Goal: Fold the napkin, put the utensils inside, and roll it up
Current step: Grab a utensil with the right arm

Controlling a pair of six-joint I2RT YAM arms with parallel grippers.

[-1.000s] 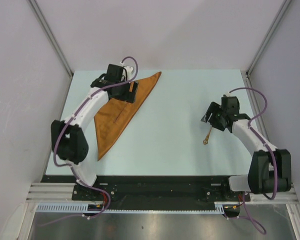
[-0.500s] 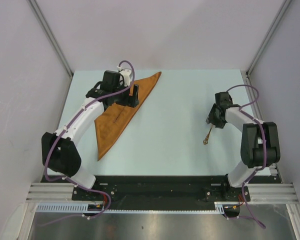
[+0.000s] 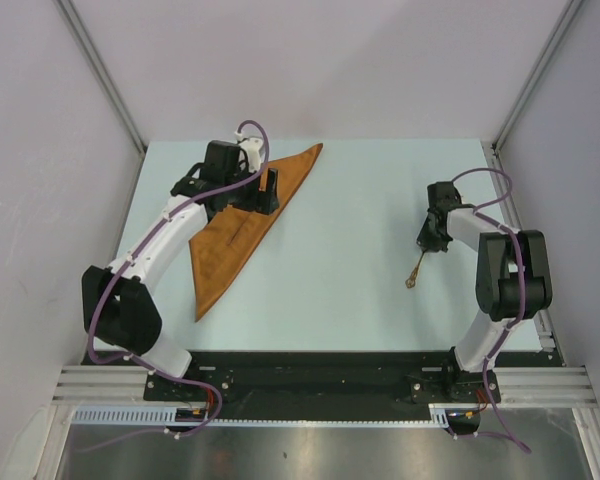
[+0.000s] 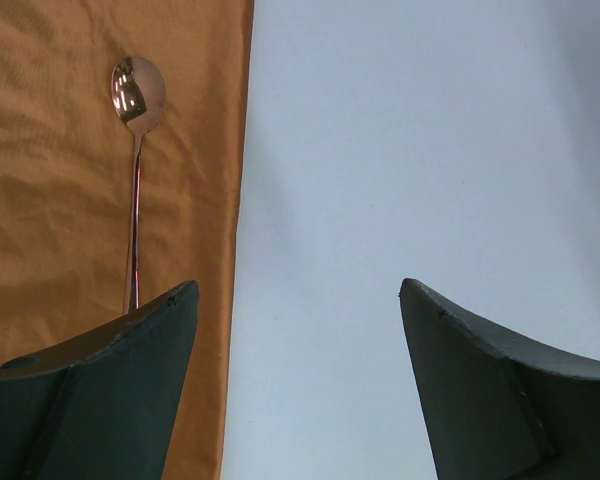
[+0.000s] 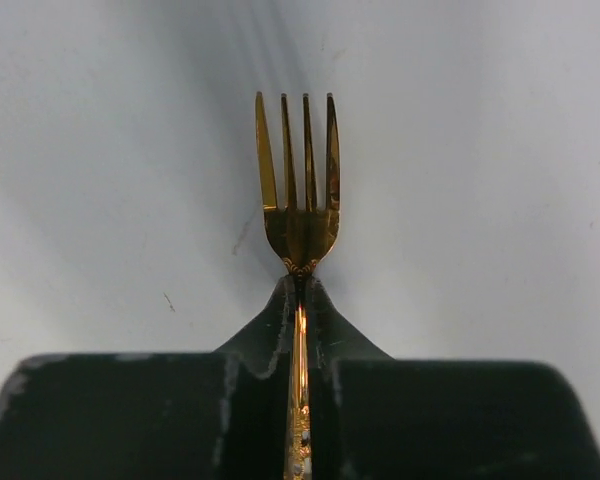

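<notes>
The left gripper grabs the gold fork's free handle end next, opposite the right gripper's hold, to place the fork inside the napkin point(image 3: 228, 255).
The rust-orange napkin point(image 3: 228, 255) lies folded into a triangle at the table's left. A copper spoon point(image 4: 137, 92) rests on it, bowl away from the camera, its handle end hidden behind my left finger point(image 4: 120, 390). My left gripper point(image 3: 267, 190) hovers open over the napkin's right edge point(image 4: 235, 250), nothing between its jaws point(image 4: 298, 292). At the right, my right gripper point(image 3: 428, 243) is shut on the handle of a gold fork point(image 5: 300, 190), just below the tines. The fork point(image 3: 416, 271) lies on the table, pointing toward the far edge.
Bare pale-blue table point(image 3: 350, 230) separates the napkin from the fork. White walls with metal corner rails enclose the table on three sides. The right arm's elbow point(image 3: 515, 275) stands tall near the right edge.
My right gripper has closed onto the fork's handle, and the right arm's elbow has swung up and inward. The left arm shifted slightly early on, then stayed still.
</notes>
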